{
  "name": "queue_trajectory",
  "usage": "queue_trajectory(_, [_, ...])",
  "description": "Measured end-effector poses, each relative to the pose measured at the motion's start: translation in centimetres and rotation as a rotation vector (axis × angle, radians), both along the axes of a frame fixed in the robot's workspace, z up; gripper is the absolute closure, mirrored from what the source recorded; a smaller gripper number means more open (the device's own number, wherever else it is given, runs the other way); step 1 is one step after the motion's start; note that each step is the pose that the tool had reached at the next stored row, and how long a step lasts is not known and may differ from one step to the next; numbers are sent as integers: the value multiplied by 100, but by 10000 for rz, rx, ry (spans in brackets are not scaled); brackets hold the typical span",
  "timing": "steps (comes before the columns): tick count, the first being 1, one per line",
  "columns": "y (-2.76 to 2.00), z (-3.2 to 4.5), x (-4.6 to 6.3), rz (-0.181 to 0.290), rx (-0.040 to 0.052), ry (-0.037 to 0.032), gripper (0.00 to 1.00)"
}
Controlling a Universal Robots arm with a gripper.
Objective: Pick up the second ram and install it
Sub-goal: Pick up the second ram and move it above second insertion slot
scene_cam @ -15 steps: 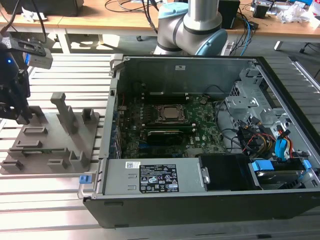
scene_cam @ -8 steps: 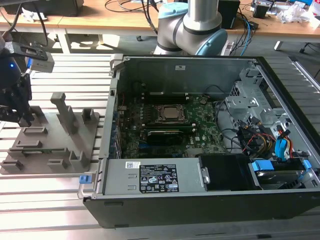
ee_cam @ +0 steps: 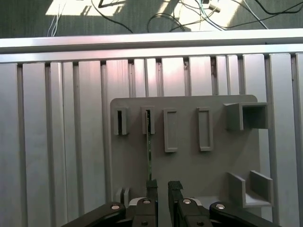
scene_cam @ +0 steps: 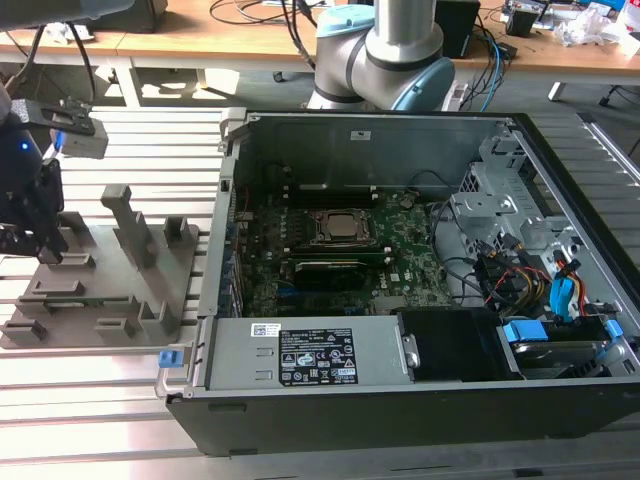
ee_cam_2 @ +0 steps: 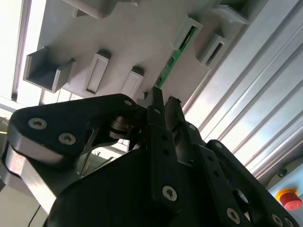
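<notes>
Next, my gripper picks up the ram by the bare middle of its top edge (ee_cam: 149,166), since the ram's end sits inside the tray's slotted holder (ee_cam: 148,119).
The second ram (ee_cam: 149,156) is a thin green strip standing on edge in a slot of the grey holder tray (ee_cam: 203,170). In the second wrist view the ram (ee_cam_2: 174,56) runs down to my fingertips. My gripper (ee_cam: 162,187) hangs just over the near end of the strip, open by a narrow gap, with the strip in line with one finger (ee_cam: 151,187) rather than in the gap. The same gripper (ee_cam_2: 165,101) stands close above the tray (ee_cam_2: 142,42). In the exterior view the gripper (scene_cam: 45,250) is at the left, over the tray (scene_cam: 110,290).
An open computer case (scene_cam: 400,400) lies at the exterior view's right, with the green motherboard (scene_cam: 410,262) and CPU socket (scene_cam: 340,228) inside. Upright posts (scene_cam: 125,215) rise from the tray. The table is ribbed aluminium (ee_cam: 57,142). A red button (ee_cam_2: 289,198) sits beyond the arm.
</notes>
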State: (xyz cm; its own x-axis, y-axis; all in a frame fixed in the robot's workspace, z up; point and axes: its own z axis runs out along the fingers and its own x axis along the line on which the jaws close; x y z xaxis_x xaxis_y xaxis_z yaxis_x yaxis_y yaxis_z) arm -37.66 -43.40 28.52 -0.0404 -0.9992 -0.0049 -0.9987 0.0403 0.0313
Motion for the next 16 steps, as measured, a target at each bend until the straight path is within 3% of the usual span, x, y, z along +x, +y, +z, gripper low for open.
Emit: queue_trajectory(16, [-19,-262,-4,0,0,1,76])
